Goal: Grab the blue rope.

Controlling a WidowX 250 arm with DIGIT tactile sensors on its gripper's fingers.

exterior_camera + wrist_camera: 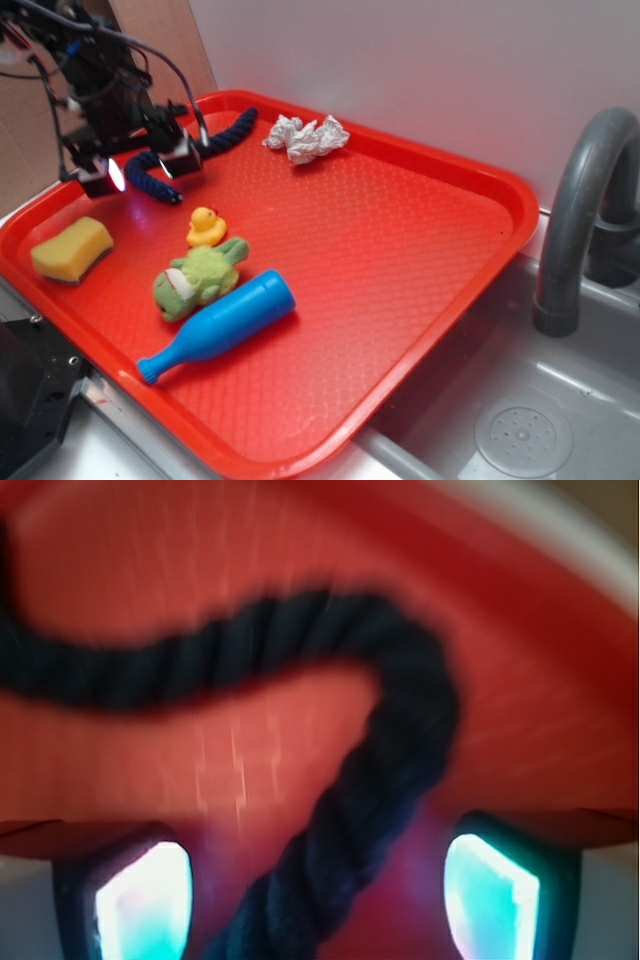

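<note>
My gripper pinches the blue rope (pixel 225 131) next by its end section below the bend (pixel 163 188).
The blue rope (pixel 225 131) is a dark navy twisted piece lying curved in the far left corner of the red tray (pixel 400 230). My gripper (pixel 140 168) hangs low over its bend, open, with a glowing pad on each side. In the wrist view the blue rope (pixel 390 780) runs up between the two lit fingers (pixel 145 905), apart from both, then curls left across the tray floor. The gripper (pixel 318 900) holds nothing.
On the tray lie a yellow sponge (pixel 72 249), a small yellow duck (pixel 205 227), a green plush toy (pixel 200 278), a light blue bottle-shaped toy (pixel 220 323) and crumpled white paper (pixel 306 137). A grey sink (pixel 520 420) and faucet (pixel 585 215) stand to the right.
</note>
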